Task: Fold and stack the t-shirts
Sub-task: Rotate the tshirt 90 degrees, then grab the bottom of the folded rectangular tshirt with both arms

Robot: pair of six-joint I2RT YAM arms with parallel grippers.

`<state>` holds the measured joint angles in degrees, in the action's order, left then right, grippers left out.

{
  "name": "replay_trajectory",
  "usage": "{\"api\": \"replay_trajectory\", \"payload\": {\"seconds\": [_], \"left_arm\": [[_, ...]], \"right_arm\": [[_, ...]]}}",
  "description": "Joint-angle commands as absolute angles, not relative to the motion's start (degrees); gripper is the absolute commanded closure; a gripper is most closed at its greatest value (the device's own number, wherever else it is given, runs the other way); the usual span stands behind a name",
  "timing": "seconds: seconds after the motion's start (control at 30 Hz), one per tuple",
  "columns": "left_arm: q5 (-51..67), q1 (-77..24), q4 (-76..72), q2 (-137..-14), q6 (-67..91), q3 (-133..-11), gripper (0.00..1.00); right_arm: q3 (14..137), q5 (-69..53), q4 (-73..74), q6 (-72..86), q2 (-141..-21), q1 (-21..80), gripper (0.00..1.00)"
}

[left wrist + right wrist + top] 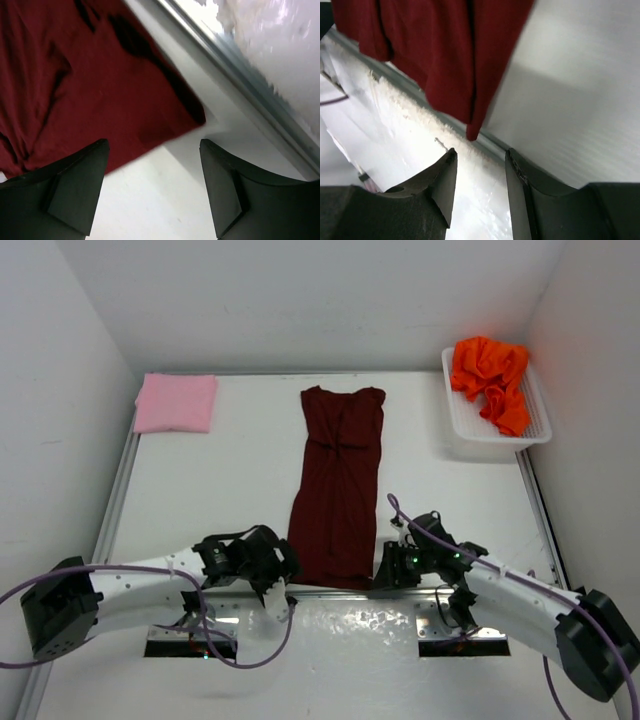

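I will next grab the dark maroon t-shirt (338, 490) with my right gripper by its near hem corner (369, 583), opposite my left gripper, so I can fold it evenly.
The dark maroon t-shirt (338, 490) lies as a long narrow strip down the middle of the table, its hem at the near edge. My left gripper (286, 568) sits at the hem's left corner, jaws open over bare table (154, 150), with the maroon cloth (90, 85) just beyond the fingertips. My right gripper (386, 566) is at the hem's right corner, open and holding nothing (481, 152); the maroon corner (472, 131) hangs just past its tips. The light pink t-shirt (176, 403) lies folded at the back left. The bright orange t-shirt (490, 375) is bunched in the basket.
A white lattice basket (462, 430) stands at the back right. A metal rail (260, 95) runs along the table's near edge, right by both grippers. White walls close in the table on the left, back and right.
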<state>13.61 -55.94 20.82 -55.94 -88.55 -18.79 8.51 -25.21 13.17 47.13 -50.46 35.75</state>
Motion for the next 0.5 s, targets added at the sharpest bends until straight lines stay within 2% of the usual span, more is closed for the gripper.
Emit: {"api": "replay_trajectory", "payload": {"seconds": [0.0,0.1,0.2,0.3,0.37,0.43,0.47], "left_arm": [[17.31,-59.05,15.73,-57.13,-88.42,-20.48,0.29],[17.14,-62.22,12.85,-57.83,-86.14,-18.2,0.34],[16.26,-63.37,8.18,-58.79,-83.32,-16.53,0.39],[15.73,-63.46,6.77,-61.51,-82.27,-16.52,0.41],[15.91,-63.54,6.24,-61.96,-82.0,-16.7,0.47],[16.08,-63.89,6.24,-61.96,-82.0,-16.61,0.62],[16.08,-63.98,6.33,-61.88,-81.91,-16.52,0.78]], "right_arm": [[12.73,-28.9,17.14,42.02,-50.19,35.68,0.58],[15.46,-30.24,17.4,40.61,-49.49,35.68,0.6],[16.44,-26.2,17.41,41.3,-48.61,35.68,0.65],[14.25,-22.34,14.95,45.17,-50.09,35.6,0.65],[12.66,-22.06,11.61,48.32,-53.08,35.6,0.63],[9.94,-22.06,5.93,52.0,-55.01,35.68,0.61],[8.1,-22.67,2.58,53.08,-55.37,35.68,0.6]]}}
